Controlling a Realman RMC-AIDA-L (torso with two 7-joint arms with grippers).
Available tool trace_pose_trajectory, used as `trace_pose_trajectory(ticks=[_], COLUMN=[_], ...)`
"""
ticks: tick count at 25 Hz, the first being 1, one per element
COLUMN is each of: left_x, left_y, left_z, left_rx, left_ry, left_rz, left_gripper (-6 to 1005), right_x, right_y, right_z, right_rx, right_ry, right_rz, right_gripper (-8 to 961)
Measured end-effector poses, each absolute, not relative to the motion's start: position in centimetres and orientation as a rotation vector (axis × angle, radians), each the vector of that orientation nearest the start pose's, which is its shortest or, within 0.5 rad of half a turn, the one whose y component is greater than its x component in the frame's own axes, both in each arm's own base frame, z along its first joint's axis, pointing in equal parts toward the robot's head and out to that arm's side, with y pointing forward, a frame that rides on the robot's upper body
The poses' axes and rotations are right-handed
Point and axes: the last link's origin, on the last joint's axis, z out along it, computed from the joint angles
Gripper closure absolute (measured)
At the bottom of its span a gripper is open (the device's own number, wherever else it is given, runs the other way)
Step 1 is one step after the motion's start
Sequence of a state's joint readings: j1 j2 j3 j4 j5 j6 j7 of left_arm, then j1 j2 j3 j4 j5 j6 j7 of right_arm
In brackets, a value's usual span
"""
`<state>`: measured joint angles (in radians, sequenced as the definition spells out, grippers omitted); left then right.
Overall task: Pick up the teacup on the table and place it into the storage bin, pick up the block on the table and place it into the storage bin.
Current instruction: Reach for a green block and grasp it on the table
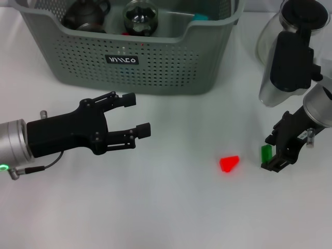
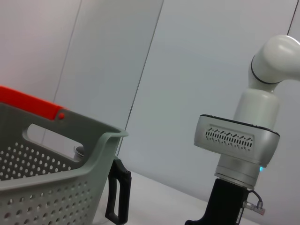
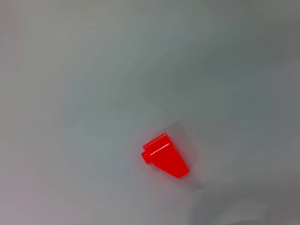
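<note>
In the head view my right gripper's fingers stand beside the green block point(image 1: 265, 153) on the tabletop. It is time to close now, as that would catch it.
The grey-green storage bin point(image 1: 155, 62) stands at the back, and its wall fills the near side of the left wrist view point(image 2: 56, 187). Inside it lie a dark teapot-shaped vessel point(image 1: 85, 13) and a round glossy dark vessel point(image 1: 140, 16); which one is the teacup I cannot tell. A red block point(image 1: 229, 163) lies on the table and shows in the right wrist view point(image 3: 165, 157). A small green block point(image 1: 265, 153) stands right at my right gripper point(image 1: 272, 153), low over the table. My left gripper point(image 1: 136, 114) hovers open and empty in front of the bin.
A glass jug point(image 1: 272, 62) with a black lid and handle stands at the back right, beside the bin; its handle point(image 2: 117, 192) shows in the left wrist view. A teal piece point(image 1: 199, 17) lies in the bin. A red bar point(image 2: 28, 103) shows above the bin's far rim.
</note>
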<state>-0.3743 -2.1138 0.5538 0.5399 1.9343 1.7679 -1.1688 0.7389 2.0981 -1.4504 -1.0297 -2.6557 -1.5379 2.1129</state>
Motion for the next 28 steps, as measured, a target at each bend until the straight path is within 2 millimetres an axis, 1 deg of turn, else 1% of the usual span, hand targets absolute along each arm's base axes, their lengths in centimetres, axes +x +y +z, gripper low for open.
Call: trace_pose_trajectory(ticks=[19,23,28], left_x=[-28.64,-28.64,-28.66], left_y=[26.16,26.16,26.14], left_z=[-0.93,-0.93,-0.93], left_rx=[-2.615,-2.615,-2.615], left_ry=[-0.635,-0.635,-0.636], left_rz=[-1.042,-1.042,-1.042], left_gripper=[114,114,113], right_x=[20.42,20.44,20.39], right_y=[35.08,35.26,35.27], right_z=[-4.87,-4.71,-4.56], right_rx=[-2.905,-2.898,-2.901], right_ry=[0.398,0.415,0.418], right_rz=[-0.906,-0.895,-0.882], right_gripper=[298,300,516])
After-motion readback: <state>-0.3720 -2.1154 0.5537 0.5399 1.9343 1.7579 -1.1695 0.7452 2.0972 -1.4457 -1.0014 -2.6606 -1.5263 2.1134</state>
